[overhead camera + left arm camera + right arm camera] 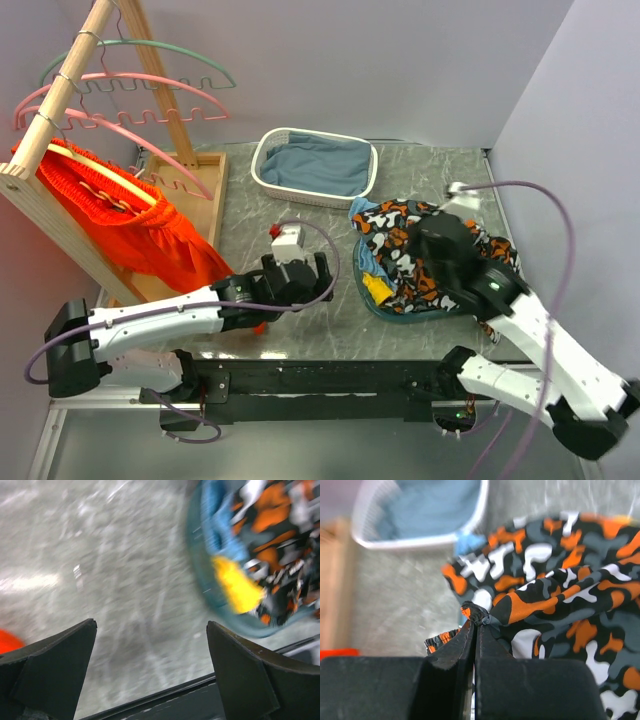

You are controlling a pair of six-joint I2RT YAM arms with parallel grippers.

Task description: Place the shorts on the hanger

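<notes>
The waist of the shorts needs to stay open for the hanger, so the left gripper should next grab the shorts by the gathered waistband edge near the pinched fold (404,246).
The shorts (400,235), black with orange, white and grey blobs, lie crumpled on a pile of clothes at the right of the table. My right gripper (476,622) is shut on a pinched fold of the shorts (560,580); in the top view the wrist (440,248) sits over them. My left gripper (297,264) is open and empty above bare table, left of the pile; the shorts (280,525) show blurred at its upper right. Two pink hangers (120,88) hang on the wooden rack at the far left.
A green hanger (150,45) hangs above the pink ones. A bright orange garment (120,215) hangs lower on the rack (190,185). A white basket (262,170) holds blue cloth at the back. Yellow (375,287) and light blue clothes lie under the shorts.
</notes>
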